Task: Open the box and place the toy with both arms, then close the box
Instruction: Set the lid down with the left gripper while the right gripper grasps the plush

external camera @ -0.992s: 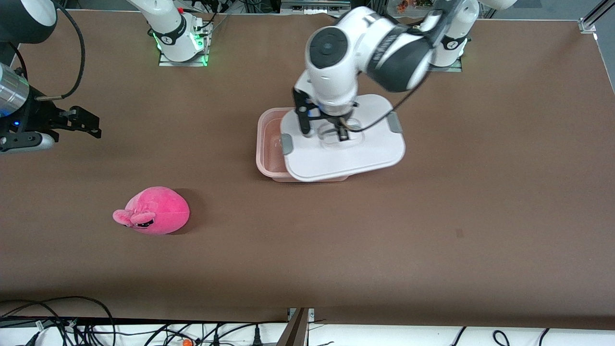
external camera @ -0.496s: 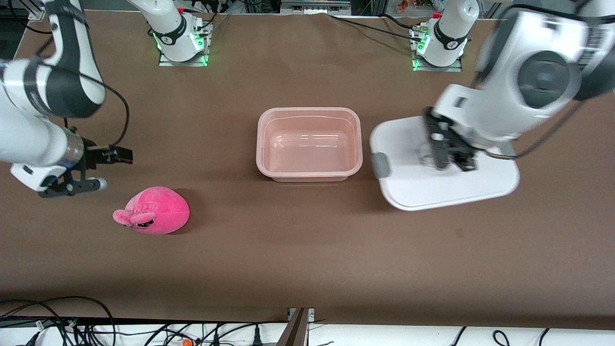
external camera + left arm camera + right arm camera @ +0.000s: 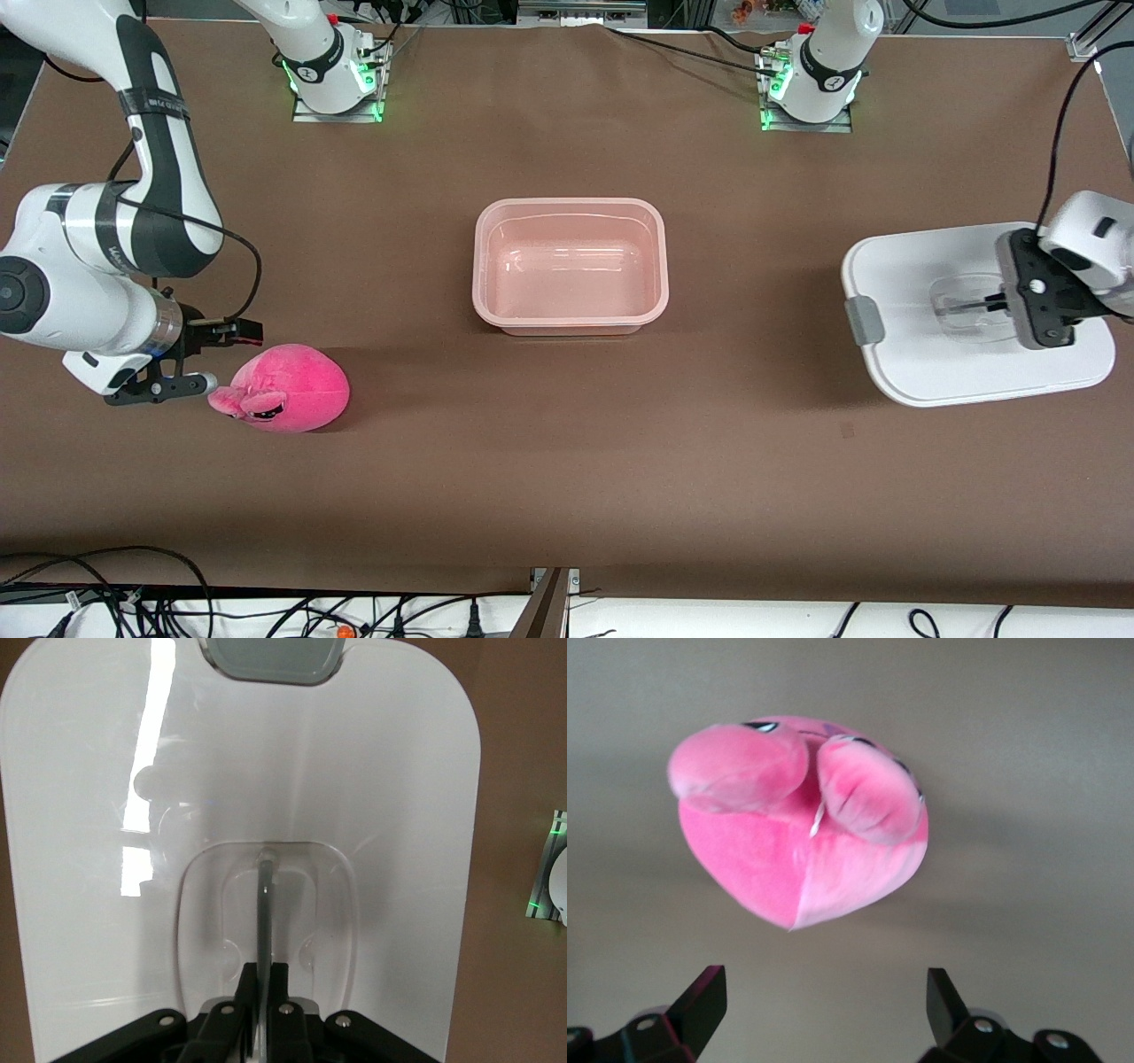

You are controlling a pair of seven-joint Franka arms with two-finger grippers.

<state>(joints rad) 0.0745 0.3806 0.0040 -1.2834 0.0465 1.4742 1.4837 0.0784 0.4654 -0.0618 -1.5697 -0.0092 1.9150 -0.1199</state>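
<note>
The right gripper grabs the pink plush toy by its round body [image 3: 300, 387] next, to place the toy in the pink tub [image 3: 570, 264].
The box [image 3: 570, 206], a translucent pink tub, stands open and empty mid-table. My left gripper [image 3: 1010, 301] holds its white lid [image 3: 921, 354] over the table toward the left arm's end. In the left wrist view the left gripper [image 3: 266, 979] is shut on the thin rib of the lid's clear recessed handle [image 3: 263, 895]. A grey clip [image 3: 864, 321] shows on the lid's edge. The pink plush toy [image 3: 292, 390] lies toward the right arm's end, nearer the front camera than the tub. My right gripper [image 3: 220, 356] is open just beside its ears. The toy [image 3: 802, 824] lies ahead of the open right gripper [image 3: 824, 988], untouched.
Both arm bases [image 3: 332, 66] [image 3: 811, 75] stand along the table's back edge. Cables [image 3: 133, 602] lie below the table's front edge. Bare brown tabletop [image 3: 567, 443] lies between the toy, the tub and the lid.
My left gripper has carried the lid off the tub and out toward the left arm's end. My right arm has swung in and come down beside the toy, still open.
</note>
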